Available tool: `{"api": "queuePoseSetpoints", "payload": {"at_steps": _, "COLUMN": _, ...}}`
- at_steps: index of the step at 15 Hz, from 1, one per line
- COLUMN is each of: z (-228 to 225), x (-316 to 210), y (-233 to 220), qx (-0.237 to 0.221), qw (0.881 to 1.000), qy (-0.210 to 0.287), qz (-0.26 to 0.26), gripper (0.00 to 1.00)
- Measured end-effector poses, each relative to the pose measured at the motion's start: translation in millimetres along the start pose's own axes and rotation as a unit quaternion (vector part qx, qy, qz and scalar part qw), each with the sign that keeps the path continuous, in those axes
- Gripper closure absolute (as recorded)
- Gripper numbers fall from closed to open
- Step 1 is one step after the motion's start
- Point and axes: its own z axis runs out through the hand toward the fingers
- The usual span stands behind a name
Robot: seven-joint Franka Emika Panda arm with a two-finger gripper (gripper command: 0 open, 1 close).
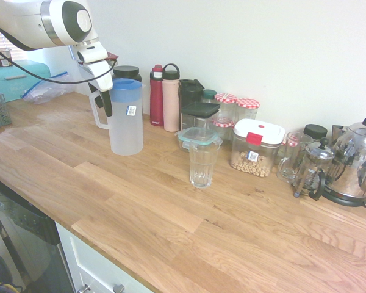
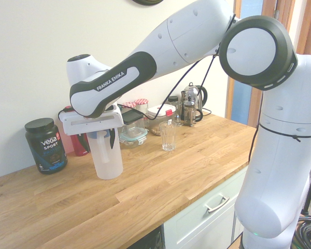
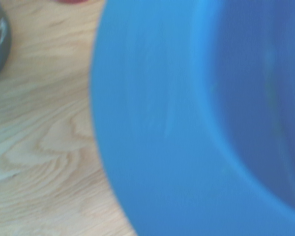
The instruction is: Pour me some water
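Next, my gripper grabs the jug by its narrow side handle to pour the water. The jug's frosted body is about as wide as my open fingers.
A tall frosted-white jug [image 1: 125,125] with a pale blue lid [image 1: 126,89] stands upright on the wooden counter [image 1: 140,201]. Its side handle [image 1: 97,116] faces left. The water inside cannot be made out through the frosted wall. My gripper [image 1: 100,97] hangs open at the top of the handle, one finger on each side of it. The second exterior view shows my gripper [image 2: 107,139] low over the jug [image 2: 105,161]. The blue lid [image 3: 196,123] fills the wrist view. An empty clear glass [image 1: 203,162] stands to the jug's right, also seen as the glass [image 2: 168,136].
Behind the jug stand a red bottle [image 1: 157,96], a pink bottle [image 1: 171,99] and a black tub [image 2: 45,144]. Jars, a food container [image 1: 255,147], a French press [image 1: 314,169] and a steel kettle [image 1: 355,162] line the wall to the right.
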Motion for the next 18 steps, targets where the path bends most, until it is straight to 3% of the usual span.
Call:
{"api": "queuePoseSetpoints", "payload": {"at_steps": 3, "z": -3, "x": 15, "y": 2, "qx": -0.004, "qw": 1.000, "qy": -0.013, "qz": 0.008, "gripper": 1.00}}
{"api": "queuePoseSetpoints", "payload": {"at_steps": 12, "z": 8, "x": 9, "y": 10, "qx": -0.015, "qw": 0.998, "qy": -0.028, "qz": -0.047, "gripper": 1.00}}
{"api": "queuePoseSetpoints", "payload": {"at_steps": 18, "z": 12, "x": 13, "y": 12, "qx": -0.019, "qw": 0.998, "qy": -0.028, "qz": -0.054, "gripper": 1.00}}
